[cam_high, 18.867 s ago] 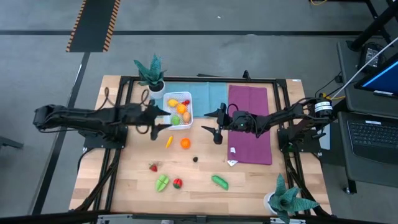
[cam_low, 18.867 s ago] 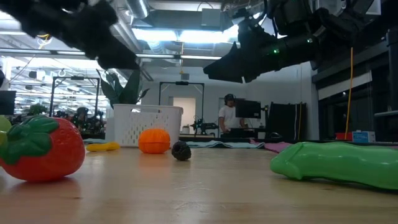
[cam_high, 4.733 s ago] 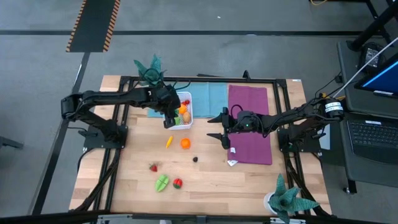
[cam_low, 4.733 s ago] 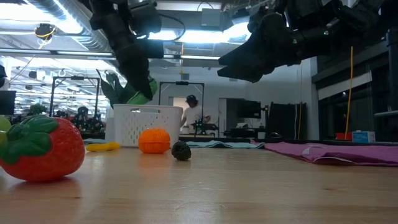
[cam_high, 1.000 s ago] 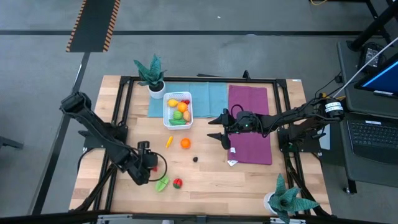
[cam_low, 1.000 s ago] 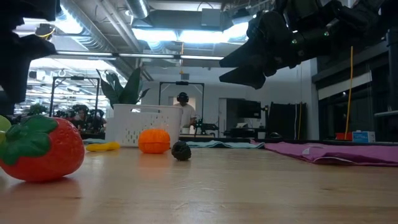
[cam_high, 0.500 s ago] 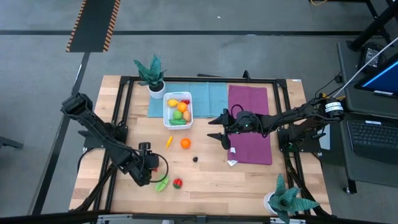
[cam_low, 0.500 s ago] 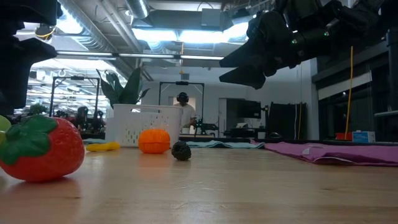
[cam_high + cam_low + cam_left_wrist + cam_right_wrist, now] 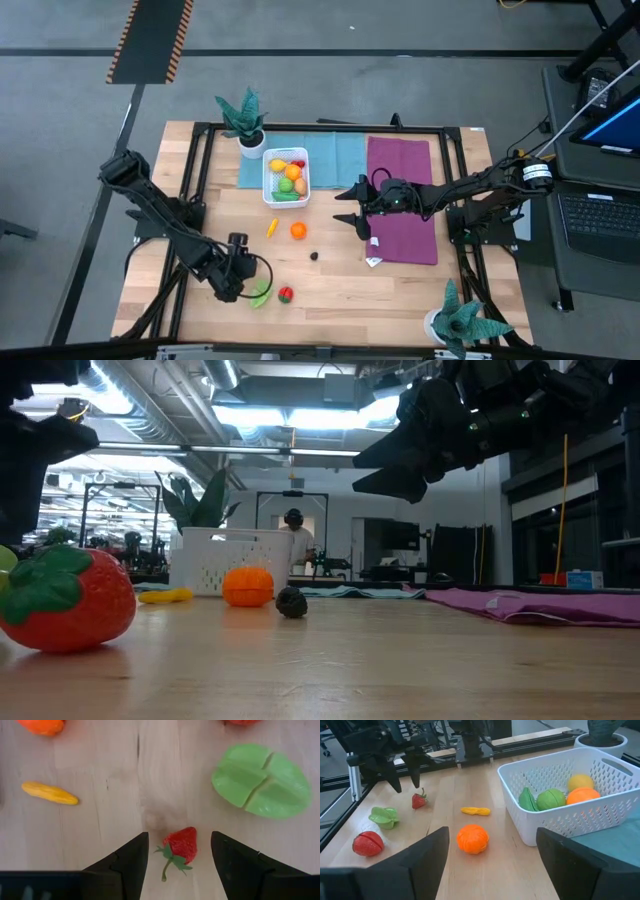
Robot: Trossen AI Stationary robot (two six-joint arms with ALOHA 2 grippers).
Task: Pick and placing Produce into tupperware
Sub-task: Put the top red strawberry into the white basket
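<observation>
My left gripper lowers next, before closing. Its fingers stop above the red strawberry point(image 9: 182, 846) with wood between in the left wrist view, so closing now would miss.
A small red strawberry point(image 9: 182, 846) with a green stem lies on the wooden table near its near-left part. My left gripper point(image 9: 179, 835) hangs over it, open, one finger on each side and neither touching; in the high view the left gripper point(image 9: 240, 268) hides the berry. The white basket point(image 9: 286, 176) sits on a teal cloth and holds several pieces. Loose on the wood lie an orange point(image 9: 297, 230), a yellow piece point(image 9: 271, 227), a dark piece point(image 9: 314, 254), a green piece point(image 9: 260, 293) and a red piece point(image 9: 286, 293). My right gripper point(image 9: 347, 205) waits open above mid-table.
A purple cloth point(image 9: 402, 200) lies on the table's right part, under the right arm. Potted plants stand at the far-left point(image 9: 243, 118) and near-right point(image 9: 462, 318) corners. The green piece point(image 9: 260, 780) lies close beside the left gripper. A person stands in the room behind point(image 9: 293, 545).
My left gripper has come down toward the table's near side and now stands over the strawberry. A long green piece has gone from my left gripper into the basket.
</observation>
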